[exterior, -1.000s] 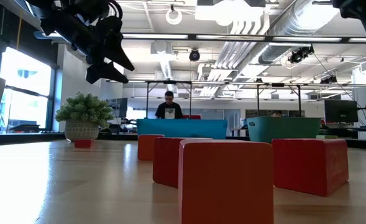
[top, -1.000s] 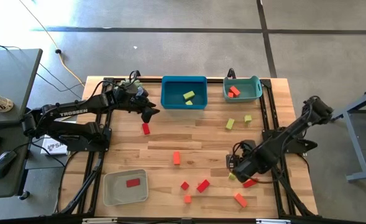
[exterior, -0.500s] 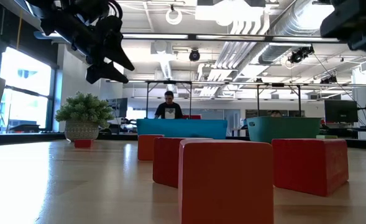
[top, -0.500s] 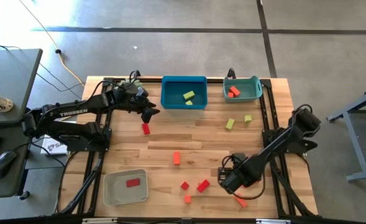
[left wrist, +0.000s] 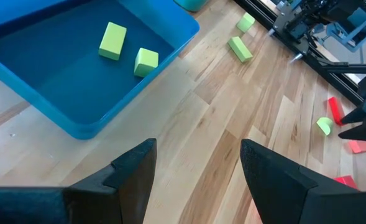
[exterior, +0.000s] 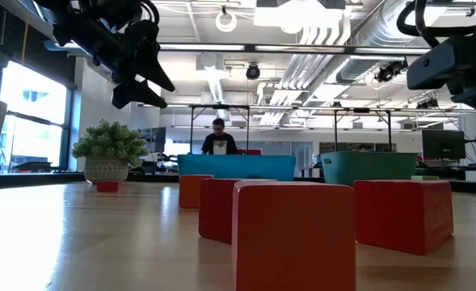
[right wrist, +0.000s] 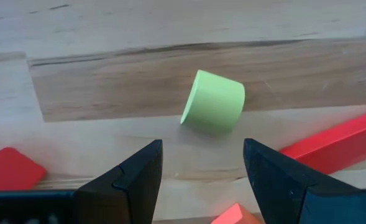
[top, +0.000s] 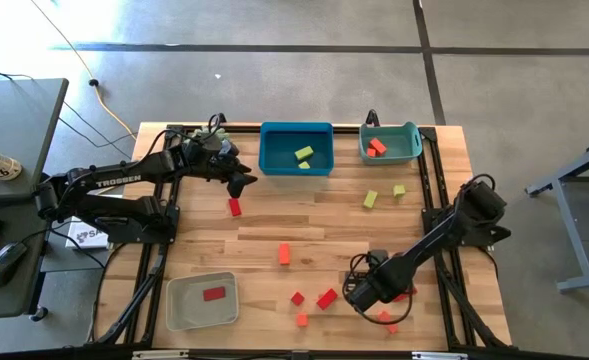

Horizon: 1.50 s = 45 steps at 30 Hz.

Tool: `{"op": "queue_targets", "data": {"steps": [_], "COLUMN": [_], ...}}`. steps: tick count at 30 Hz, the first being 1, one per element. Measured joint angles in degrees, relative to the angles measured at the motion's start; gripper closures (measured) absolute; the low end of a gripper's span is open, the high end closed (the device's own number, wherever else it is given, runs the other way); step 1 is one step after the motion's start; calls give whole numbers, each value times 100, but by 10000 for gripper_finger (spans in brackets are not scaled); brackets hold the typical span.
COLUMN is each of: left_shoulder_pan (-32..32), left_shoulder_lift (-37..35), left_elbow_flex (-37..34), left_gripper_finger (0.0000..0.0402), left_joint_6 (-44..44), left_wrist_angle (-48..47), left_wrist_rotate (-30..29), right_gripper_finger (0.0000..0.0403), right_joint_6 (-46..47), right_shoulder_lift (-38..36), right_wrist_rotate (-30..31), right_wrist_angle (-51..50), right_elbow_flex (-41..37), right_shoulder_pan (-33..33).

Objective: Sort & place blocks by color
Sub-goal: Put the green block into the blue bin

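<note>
My right gripper should lower about 3 cm toward the yellow-green block (right wrist: 214, 103) before closing on it, since the fingers stop short of the block and closing now would miss it.
My right gripper (top: 359, 291) hovers open, low over the near right part of the table. In its wrist view (right wrist: 202, 146) a yellow-green block (right wrist: 214, 101) lies on the wood just ahead of the fingertips, untouched, with a red bar (right wrist: 344, 143) and a red block (right wrist: 9, 168) to either side. Other red and orange blocks (top: 326, 298) lie scattered nearby. My left gripper (top: 244, 182) waits open and raised beside the blue tray (top: 270, 168), which holds two yellow-green blocks (left wrist: 112, 40).
A teal tray (top: 414, 140) at the far edge holds red and orange blocks. A grey tray (top: 179, 310) near the left holds one red block (top: 214, 293). Two yellow-green blocks (top: 370, 199) lie mid-right; a red one (top: 235, 207) lies below the left gripper. A potted plant (exterior: 108, 149) stands far left.
My right gripper has moved toward the table's left and near edges, from beside the right rail to over the cluster of red and orange blocks. The left arm has kept still. No block has moved.
</note>
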Motion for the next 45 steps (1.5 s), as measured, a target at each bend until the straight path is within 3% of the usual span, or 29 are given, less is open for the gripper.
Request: {"op": "queue_targets", "data": {"steps": [45], "left_shoulder_pan": [5], "left_shoulder_lift": [0], "left_elbow_flex": [0], "left_gripper_finger": [179], "left_joint_6": [1340], "left_wrist_angle": [31], "left_wrist_rotate": [-11], "right_gripper_finger": [193], "right_joint_6": [-1], "right_shoulder_lift": [370], "right_wrist_rotate": [-542], "right_wrist_angle": [-223], "right_elbow_flex": [-2], "right_shoulder_pan": [-438]}}
